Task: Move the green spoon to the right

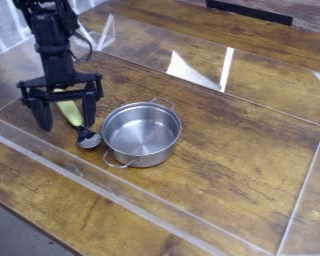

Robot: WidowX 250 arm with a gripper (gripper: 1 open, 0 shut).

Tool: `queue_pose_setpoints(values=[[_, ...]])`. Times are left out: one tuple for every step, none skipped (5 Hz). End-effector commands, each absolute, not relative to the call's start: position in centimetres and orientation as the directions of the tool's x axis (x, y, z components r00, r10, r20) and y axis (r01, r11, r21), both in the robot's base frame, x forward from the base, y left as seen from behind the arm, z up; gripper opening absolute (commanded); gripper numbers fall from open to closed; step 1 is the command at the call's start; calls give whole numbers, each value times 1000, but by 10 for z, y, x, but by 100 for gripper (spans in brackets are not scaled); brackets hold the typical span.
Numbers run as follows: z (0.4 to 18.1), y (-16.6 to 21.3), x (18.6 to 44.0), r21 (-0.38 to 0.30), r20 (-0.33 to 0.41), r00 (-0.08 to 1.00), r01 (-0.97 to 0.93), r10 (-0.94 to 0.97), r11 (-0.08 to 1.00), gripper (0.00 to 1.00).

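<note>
My gripper should next grab the green spoon by its yellow-green handle [68,108] to move the spoon across the table.
The green spoon [76,114] lies on the wooden table left of the pot, its yellow-green handle pointing up-left and its silver bowl [89,139] nearest the pot. My gripper [67,114] hangs straight down over the handle, open, with one black finger on each side of it. The left finger [43,113] and the right finger [92,108] straddle the handle; I cannot tell whether the tips touch the table. Part of the handle is hidden behind the gripper.
A round steel pot [141,132] with two small side handles stands just right of the spoon. Clear acrylic walls [149,215] fence the work area on all sides. Bare wood [243,140] stretches to the right of the pot.
</note>
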State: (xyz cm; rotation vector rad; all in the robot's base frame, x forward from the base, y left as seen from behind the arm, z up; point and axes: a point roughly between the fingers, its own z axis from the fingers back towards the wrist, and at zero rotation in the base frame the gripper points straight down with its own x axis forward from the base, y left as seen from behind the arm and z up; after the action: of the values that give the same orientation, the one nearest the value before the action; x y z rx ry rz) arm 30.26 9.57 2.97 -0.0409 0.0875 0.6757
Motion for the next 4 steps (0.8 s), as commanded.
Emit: queue_pose_setpoints(values=[[45, 97, 322, -26, -32, 736, -677, 676, 736, 100], [46, 100, 330, -18, -23, 691, -723, 723, 690, 0], [46, 99, 335, -12, -21, 636, -772, 771, 636, 100], [47, 98, 340, -6, -19, 563, -827, 826, 563, 0]])
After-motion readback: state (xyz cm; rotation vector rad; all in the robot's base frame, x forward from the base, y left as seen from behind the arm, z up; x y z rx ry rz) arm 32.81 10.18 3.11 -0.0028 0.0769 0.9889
